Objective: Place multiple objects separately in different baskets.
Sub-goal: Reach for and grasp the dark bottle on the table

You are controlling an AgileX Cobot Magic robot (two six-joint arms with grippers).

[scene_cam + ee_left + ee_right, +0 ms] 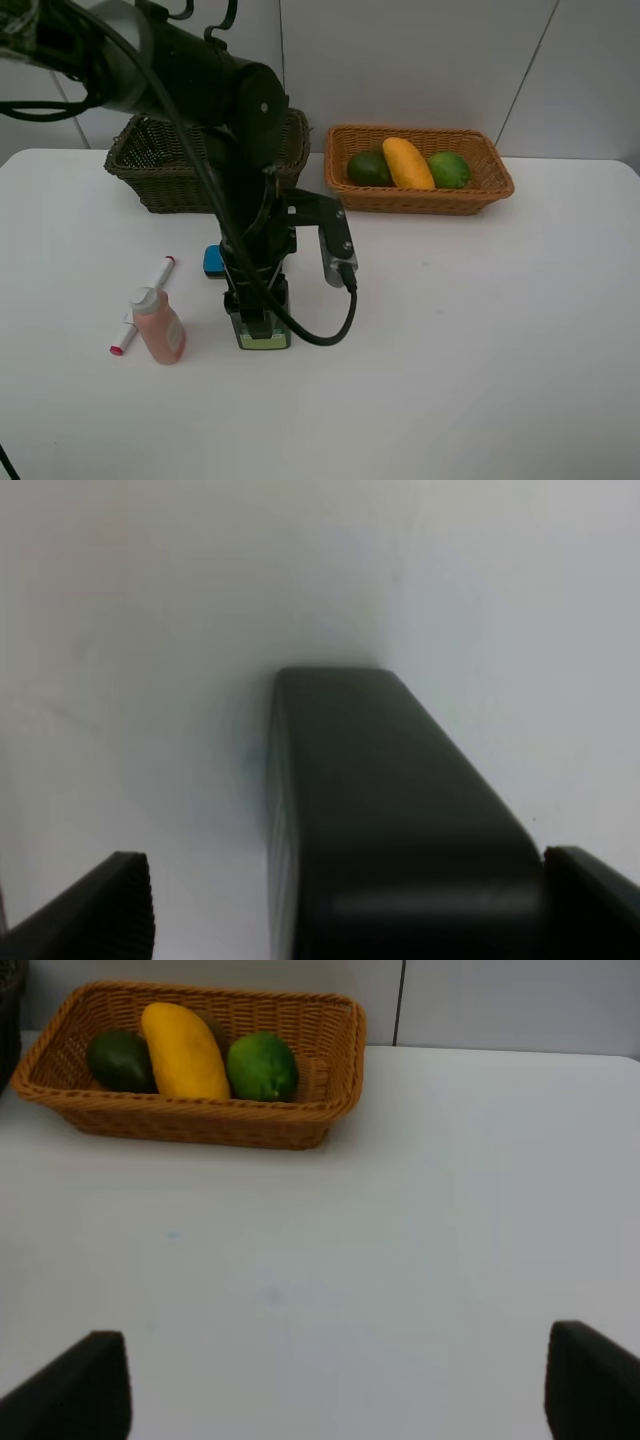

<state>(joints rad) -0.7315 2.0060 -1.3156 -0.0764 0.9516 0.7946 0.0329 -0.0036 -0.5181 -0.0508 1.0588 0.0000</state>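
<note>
My fingers are on either side of the dark green pump bottle, so it is time for my left gripper to close now. Closing now would catch the bottle.
My left gripper (pixel 256 303) (pixel 350 910) is open, pointing down, with its jaws on either side of the dark green pump bottle (pixel 263 336) (pixel 380 810), which stands upright on the table. A blue eraser block (pixel 213 261), a pink white-capped bottle (pixel 160 328) and a white pink-tipped marker (pixel 160 273) lie to its left. The orange-tan basket (pixel 420 203) (pixel 200 1125) holds the yellow mango (pixel 408 162) (pixel 184 1050), the avocado (pixel 369 168) (pixel 120 1060) and the bright green fruit (pixel 449 169) (pixel 262 1066). My right gripper (pixel 330 1390) is open and empty. A kiwi partly shows behind the mango.
The dark wicker basket (pixel 150 165) stands at the back left, partly hidden by the left arm (pixel 200 80). A cable loops from the left wrist down beside the pump bottle. The white table (pixel 480 340) runs to a wall at the back.
</note>
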